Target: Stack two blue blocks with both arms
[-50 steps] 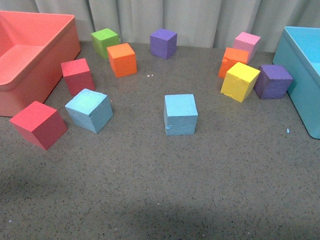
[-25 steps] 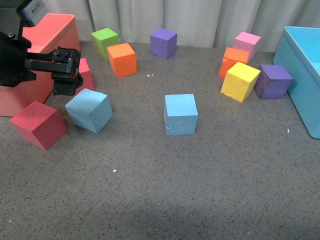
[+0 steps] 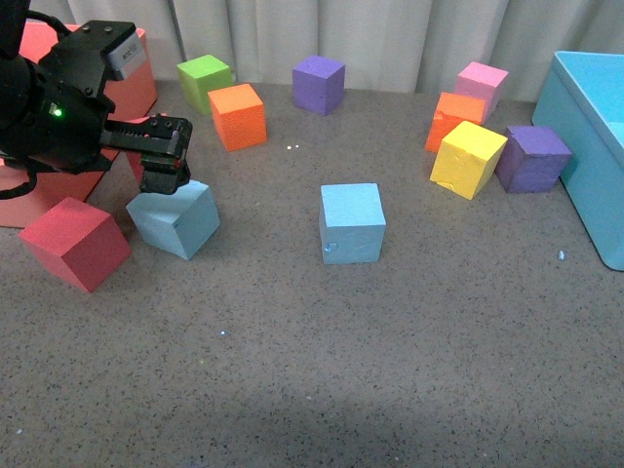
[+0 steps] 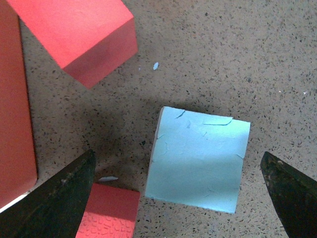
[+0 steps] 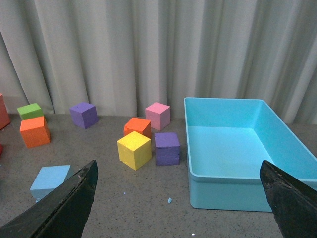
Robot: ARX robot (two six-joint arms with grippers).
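Note:
The sky-blue block is to be stacked onto the other blue block [image 3: 351, 222]. My left gripper should grip it by its opposite sides next.
Two light blue blocks sit on the grey table. One blue block [image 3: 175, 219] is at the left and the other blue block [image 3: 352, 222] is in the middle. My left gripper [image 3: 172, 156] hovers open just above and behind the left one. In the left wrist view that block [image 4: 198, 158] lies between the spread fingers of the left gripper [image 4: 177, 157], untouched. The right arm is out of the front view. My right gripper [image 5: 178, 168] is open and empty, held high, and its view shows the middle block [image 5: 49, 179] far off.
A red bin [image 3: 135, 80] stands at the back left and a turquoise bin [image 3: 585, 127] at the right. A red cube [image 3: 73, 242] sits close beside the left blue block. Orange [image 3: 237, 115], green [image 3: 204, 80], purple [image 3: 319, 83], yellow [image 3: 468, 158] and pink [image 3: 482, 86] cubes lie further back.
The left arm came into view from the left and has moved right, over the left blue block. The blocks have not moved.

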